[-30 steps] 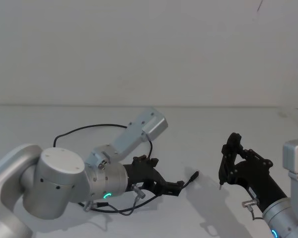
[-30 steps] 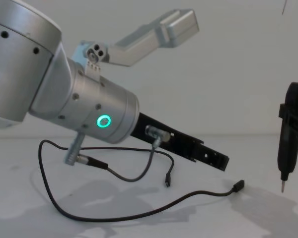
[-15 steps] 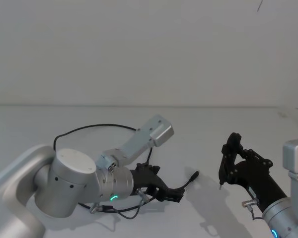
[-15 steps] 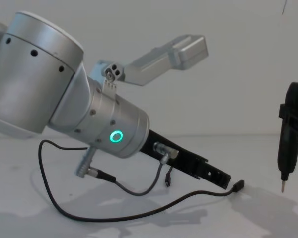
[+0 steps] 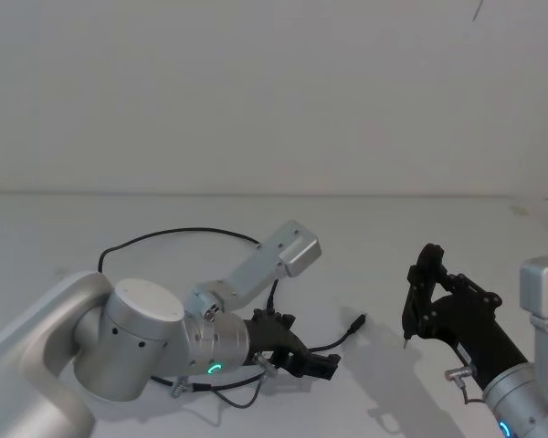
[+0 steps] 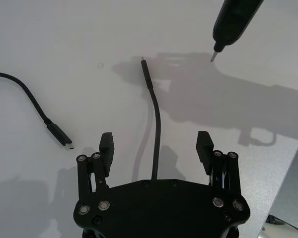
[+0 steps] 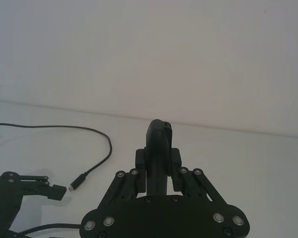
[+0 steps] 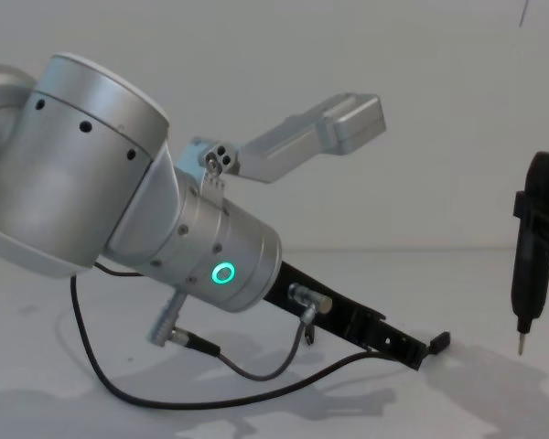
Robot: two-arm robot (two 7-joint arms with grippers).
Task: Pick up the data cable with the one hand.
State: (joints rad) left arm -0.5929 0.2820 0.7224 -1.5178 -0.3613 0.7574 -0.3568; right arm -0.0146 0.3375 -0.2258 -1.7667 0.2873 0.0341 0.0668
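Note:
The cable just behind that plug is the part my left gripper should grab next, so that it can lift the data cable and the plug stays free.
The data cable [image 5: 187, 232] is a thin black cord looping across the table, with one plug [image 5: 356, 323] lying at mid-table. My left gripper [image 5: 316, 364] sits low over the stretch just behind that plug. In the left wrist view the left gripper [image 6: 155, 142] is open, and the data cable [image 6: 156, 121] runs between its fingers without touching them. The cord's other plug [image 6: 58, 135] lies off to one side. In the chest view the left gripper [image 8: 404, 347] nearly reaches the plug [image 8: 439, 342]. My right gripper [image 5: 431, 297] hovers on the right, shut on a black pointed tool [image 8: 533, 247].
The left gripper's own short grey wire [image 8: 256, 369] hangs under the wrist beside the cord. The pointed tool's tip [image 6: 214, 48] hangs above the table just beyond the plug. A white table surface lies all round, and a plain wall stands behind.
My left arm has dropped lower and reached forward, bringing the open gripper down around the cord near its plug. The right arm and its tool have not moved.

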